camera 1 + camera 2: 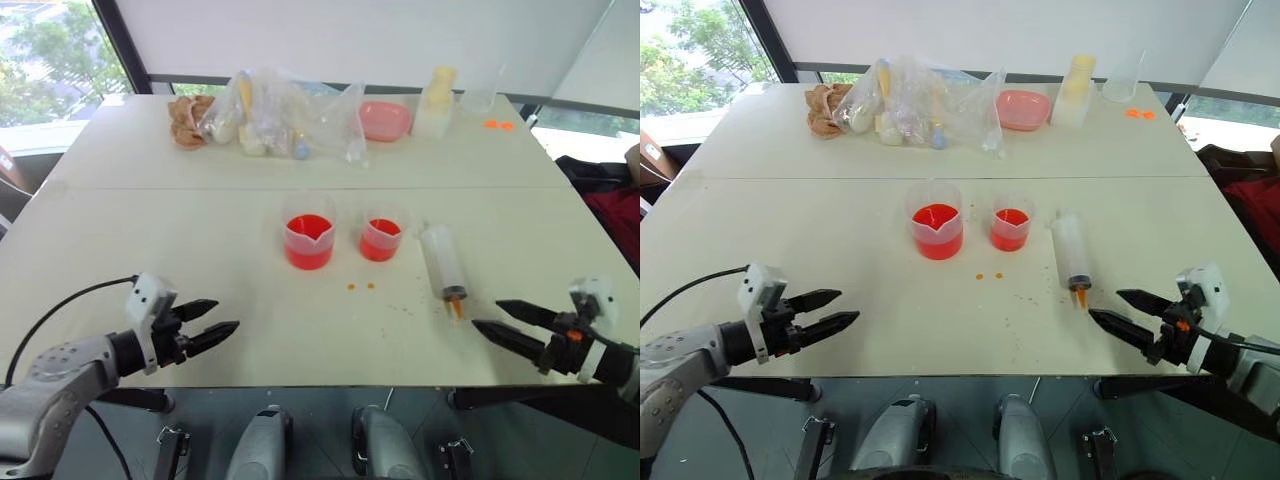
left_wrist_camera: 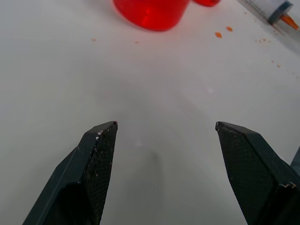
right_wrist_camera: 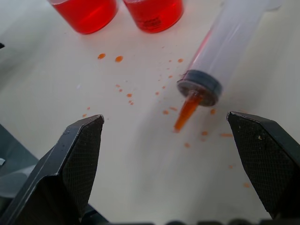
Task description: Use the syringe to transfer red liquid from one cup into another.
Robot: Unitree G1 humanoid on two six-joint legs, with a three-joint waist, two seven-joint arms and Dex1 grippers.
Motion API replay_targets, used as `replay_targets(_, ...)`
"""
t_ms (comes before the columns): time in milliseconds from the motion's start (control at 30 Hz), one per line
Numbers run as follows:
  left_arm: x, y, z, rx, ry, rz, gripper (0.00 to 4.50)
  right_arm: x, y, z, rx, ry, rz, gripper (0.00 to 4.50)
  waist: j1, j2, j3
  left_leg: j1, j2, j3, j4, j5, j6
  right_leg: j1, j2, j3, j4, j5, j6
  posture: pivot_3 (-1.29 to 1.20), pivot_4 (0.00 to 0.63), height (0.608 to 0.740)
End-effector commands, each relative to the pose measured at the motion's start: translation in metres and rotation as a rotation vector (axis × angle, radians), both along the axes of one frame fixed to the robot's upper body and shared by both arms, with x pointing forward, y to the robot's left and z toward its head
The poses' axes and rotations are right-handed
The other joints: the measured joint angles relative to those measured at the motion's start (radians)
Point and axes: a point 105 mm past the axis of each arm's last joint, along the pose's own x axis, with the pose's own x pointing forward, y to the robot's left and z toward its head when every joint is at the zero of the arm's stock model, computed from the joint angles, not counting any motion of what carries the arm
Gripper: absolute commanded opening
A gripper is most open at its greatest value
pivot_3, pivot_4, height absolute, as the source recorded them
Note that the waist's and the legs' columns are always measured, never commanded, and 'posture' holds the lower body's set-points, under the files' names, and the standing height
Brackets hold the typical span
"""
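Observation:
The robot's right gripper should next grab the syringe by its clean, clear body [image 1: 442, 256], because orange drops are on the table around the syringe's stained tip [image 1: 457, 306].
The clear syringe [image 1: 442, 261] lies flat on the white table [image 1: 200, 240], its orange tip [image 3: 186, 111] pointing toward the near edge. To its left stand the larger spouted cup [image 1: 308, 241] and the smaller spouted cup [image 1: 381, 238], both holding red liquid [image 1: 308, 230]. My right gripper [image 1: 499, 317] is open near the table's front right edge, just right of the syringe tip, with nothing in it. My left gripper [image 1: 226, 317] is open and empty at the front left, well short of the cups.
Small orange drops [image 1: 360, 287] speckle the table between the cups and the syringe. At the back sit clear plastic bags [image 1: 280, 115], a pink dish [image 1: 385, 120], a pale bottle [image 1: 436, 100] and a clear cup [image 1: 480, 92]. A dark bag [image 1: 610, 205] lies off the table's right side.

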Motion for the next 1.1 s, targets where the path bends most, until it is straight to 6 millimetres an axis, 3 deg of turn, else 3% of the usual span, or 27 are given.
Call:
replay_targets(33, 0.004, -0.006, 0.009, 0.012, -0.047, -0.035, 3.53, -0.001, 0.004, 0.005, -0.028, -0.021, 0.014, 4.39, 0.0, 0.0, 0.0, 0.0, 0.0, 0.0, 0.0, 0.0, 0.0, 0.0, 0.0, 0.0, 0.0, 0.0, 0.0, 0.0, 0.15, 0.74)
replay_targets(333, 0.006, -0.014, 0.01, 0.022, -0.064, -0.071, 3.53, -0.002, 0.006, -0.002, -0.047, 0.051, 0.013, 4.39, 0.0, 0.0, 0.0, 0.0, 0.0, 0.001, 0.0, 0.0, 0.0, -0.001, 0.001, 0.001, 0.0, 0.001, -0.001, 0.0, 0.15, 0.74)
replay_targets(433, 0.007, -0.014, 0.012, 0.027, -0.068, -0.086, 3.53, 0.006, -0.004, -0.004, -0.079, 0.066, -0.06, 4.39, 0.0, 0.0, 0.0, 0.0, 0.0, 0.001, 0.0, 0.0, 0.0, -0.001, 0.001, 0.001, 0.0, 0.0, -0.001, 0.0, 0.15, 0.74)
replay_targets(733, 0.02, -0.013, 0.024, 0.052, -0.101, -0.125, 3.53, 0.015, -0.004, 0.016, -0.109, 0.056, -0.052, 4.39, -0.001, -0.001, 0.0, -0.002, 0.0, 0.002, 0.001, 0.0, 0.0, -0.002, 0.001, 0.001, 0.0, 0.001, -0.001, 0.0, 0.15, 0.74)
replay_targets(900, 0.009, -0.016, 0.058, 0.179, -0.118, -0.313, 3.53, 0.054, -0.005, 0.063, -0.322, 0.054, -0.062, 4.39, -0.014, 0.0, 0.001, -0.009, 0.001, 0.006, 0.004, 0.0, 0.001, -0.012, 0.001, 0.002, 0.003, 0.002, -0.003, 0.0, 0.15, 0.74)
replay_targets(1000, 0.015, -0.017, 0.087, 0.189, -0.19, -0.356, 3.53, 0.081, 0.009, 0.087, -0.26, 0.133, -0.025, 4.39, -0.024, 0.0, 0.001, -0.011, 0.002, 0.011, 0.004, 0.0, 0.001, -0.015, 0.002, 0.002, 0.004, 0.004, -0.005, 0.0, 0.15, 0.74)
replay_targets(1100, 0.021, -0.022, 0.105, 0.177, -0.259, -0.373, 3.53, 0.106, 0.018, 0.099, -0.189, 0.202, -0.032, 4.39, -0.026, -0.001, 0.001, -0.013, 0.002, 0.011, 0.002, 0.0, 0.001, -0.017, 0.003, 0.002, 0.003, 0.004, -0.005, 0.0, 0.15, 0.74)
